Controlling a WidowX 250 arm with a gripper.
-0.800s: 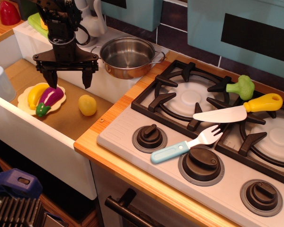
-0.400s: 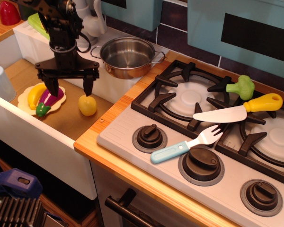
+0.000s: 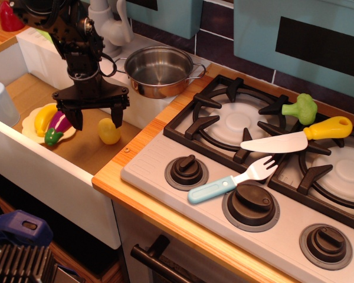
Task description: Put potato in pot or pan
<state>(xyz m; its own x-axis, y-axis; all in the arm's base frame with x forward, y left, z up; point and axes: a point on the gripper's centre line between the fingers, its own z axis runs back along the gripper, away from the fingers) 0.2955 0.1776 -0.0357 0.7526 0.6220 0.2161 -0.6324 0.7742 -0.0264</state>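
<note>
I need to put the potato in the steel pot [image 3: 159, 69], so my gripper should first grab the dull-yellow potato by its rounded middle [image 3: 109, 132].
The potato [image 3: 109, 132], a small dull-yellow egg shape, lies on the brown floor of the sink. The pot [image 3: 160, 71], shiny steel with a copper base and two loop handles, stands empty on the sink's back right corner. My gripper [image 3: 97, 119] is open, its black fingers spread wide and pointing down. The right finger [image 3: 116, 117] is just above the potato's right side and the left finger hangs over the plate's edge. The gripper holds nothing.
A yellow plate [image 3: 29, 122] with a banana [image 3: 43, 117] and a purple eggplant [image 3: 58, 125] lies left of the potato. A blue cup [image 3: 0, 102] stands at the sink's left. The stove holds a fork [image 3: 231, 181], a knife [image 3: 298, 136] and broccoli [image 3: 301, 108].
My gripper has moved down and to the right, from over the plate towards the potato. It stays open. The potato and pot have not moved.
</note>
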